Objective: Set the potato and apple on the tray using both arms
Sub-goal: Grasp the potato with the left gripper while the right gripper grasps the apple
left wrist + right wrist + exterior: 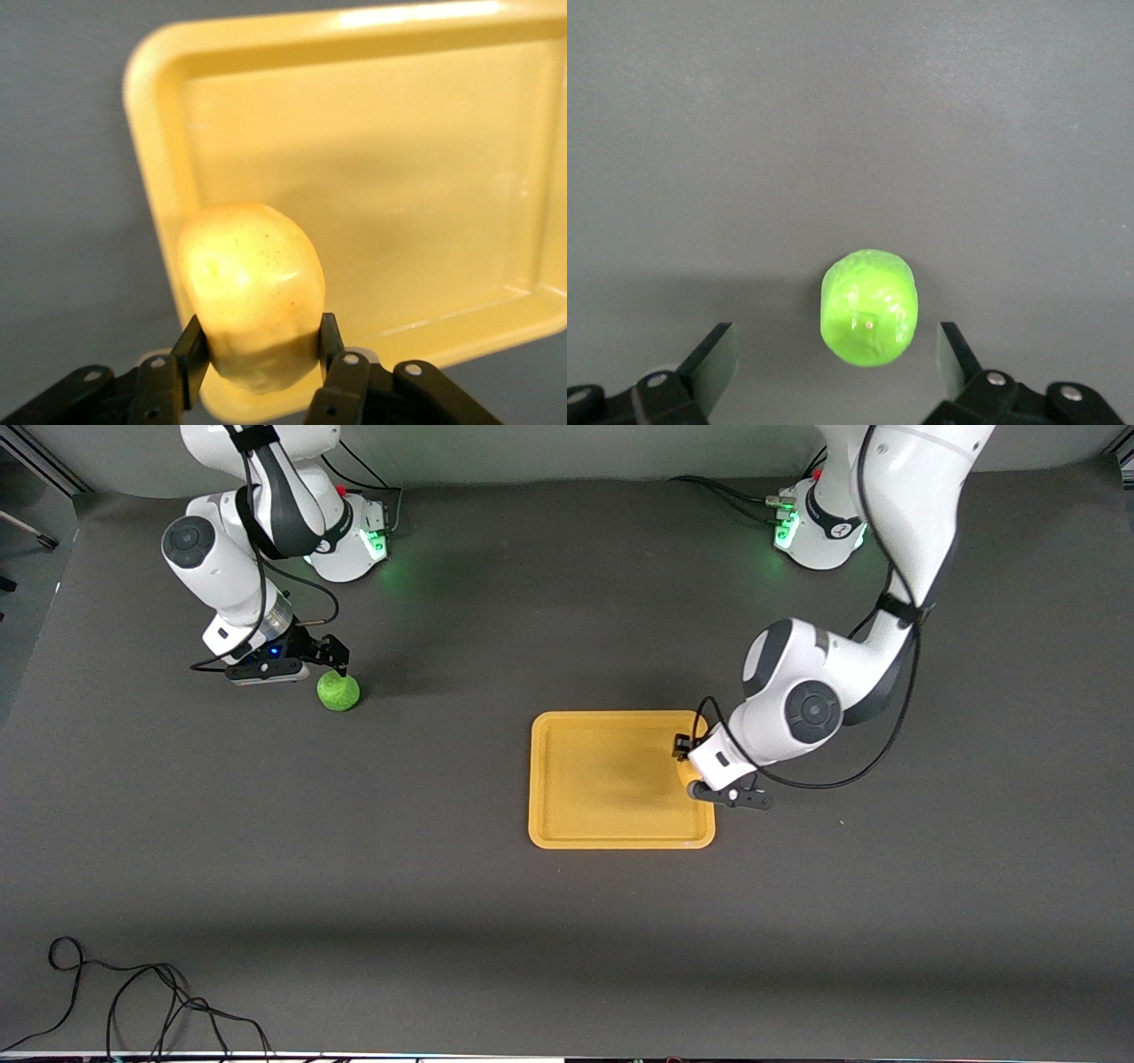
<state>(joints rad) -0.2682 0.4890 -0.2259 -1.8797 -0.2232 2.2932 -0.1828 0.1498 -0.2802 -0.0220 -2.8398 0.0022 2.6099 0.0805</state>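
The green apple needs to be picked up around its round body by my right gripper to place the apple on the tray.
The yellow-orange potato is clamped between the fingers of my left gripper. It hangs over the rim of the yellow-orange tray at the tray's left-arm end. In the front view my left gripper is over that edge of the tray, and the arm hides most of the potato. The green apple lies on the table toward the right arm's end. My right gripper is open just above it. In the right wrist view the apple sits between the spread fingers.
The table is covered with a dark grey mat. A loose black cable lies at the table's edge nearest the front camera, toward the right arm's end. The tray's inside holds nothing.
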